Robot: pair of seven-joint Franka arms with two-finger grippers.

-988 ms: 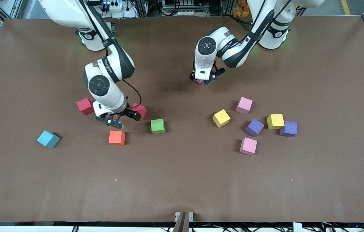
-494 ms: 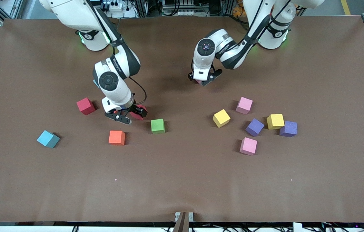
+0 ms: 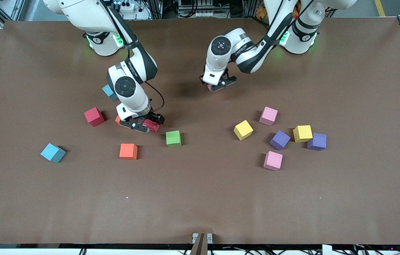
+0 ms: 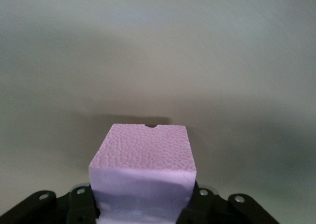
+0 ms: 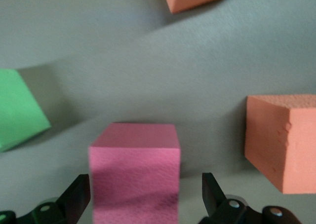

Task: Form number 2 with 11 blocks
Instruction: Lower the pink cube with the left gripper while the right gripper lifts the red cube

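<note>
I will form number 2, so I will grab the red block by its opposite sides with my right gripper next.
My left gripper (image 3: 216, 86) is shut on a pink block (image 4: 143, 160), low over the table's middle near the robots' bases. My right gripper (image 3: 146, 124) stands open astride a red block (image 3: 152, 125), with a gap at one finger (image 5: 79, 194) only. Beside it lie an orange block (image 3: 118, 120), half hidden by the wrist, a red block (image 3: 94, 116), a green block (image 3: 173, 138) and another orange block (image 3: 128, 151). Toward the left arm's end lie two pink (image 3: 268, 115), two yellow (image 3: 243, 129) and two purple (image 3: 280, 140) blocks. The number 2 is out of view.
One light-blue cube (image 3: 53, 152) sits toward the right arm's end. Another light-blue cube (image 3: 108, 92) shows partly beside the right arm's wrist. The brown table (image 3: 200, 198) is bare toward the front camera.
The right gripper moved from beside the orange block to straddle the red block. The left gripper closed on the pink block and shifted slightly toward the right arm's end.
</note>
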